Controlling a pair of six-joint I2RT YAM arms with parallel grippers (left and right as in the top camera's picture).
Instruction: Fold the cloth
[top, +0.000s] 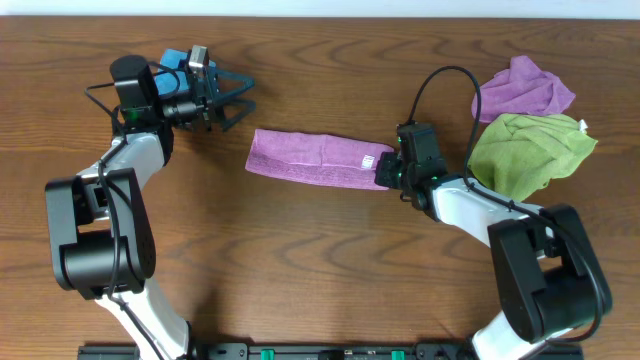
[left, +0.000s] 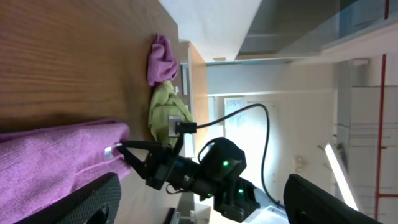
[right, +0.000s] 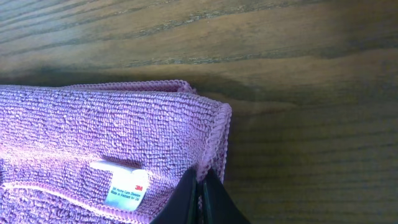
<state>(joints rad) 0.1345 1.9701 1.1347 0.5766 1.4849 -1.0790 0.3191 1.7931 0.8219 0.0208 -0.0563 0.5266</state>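
I will shut my left gripper and press the purple cloth's loose end (top: 255, 152) down with it, opposite the cloth's hemmed end in my right gripper, to keep the cloth in place while my right gripper folds it across.
A purple cloth (top: 310, 158) lies folded into a long strip across the middle of the table. My right gripper (top: 389, 168) is shut on its right end; in the right wrist view the fingertips (right: 201, 182) pinch the hemmed edge of the cloth (right: 93, 137) beside a white label (right: 121, 182). My left gripper (top: 232, 92) is open and empty at the far left, above and left of the strip, pointing right. In the left wrist view the cloth (left: 50, 155) lies ahead, with the right arm (left: 199, 168) at its far end.
A crumpled purple cloth (top: 525, 88) and a crumpled green cloth (top: 530, 148) lie at the far right. They also show in the left wrist view, purple (left: 161, 57) and green (left: 166, 112). The table's far edge runs along the top.
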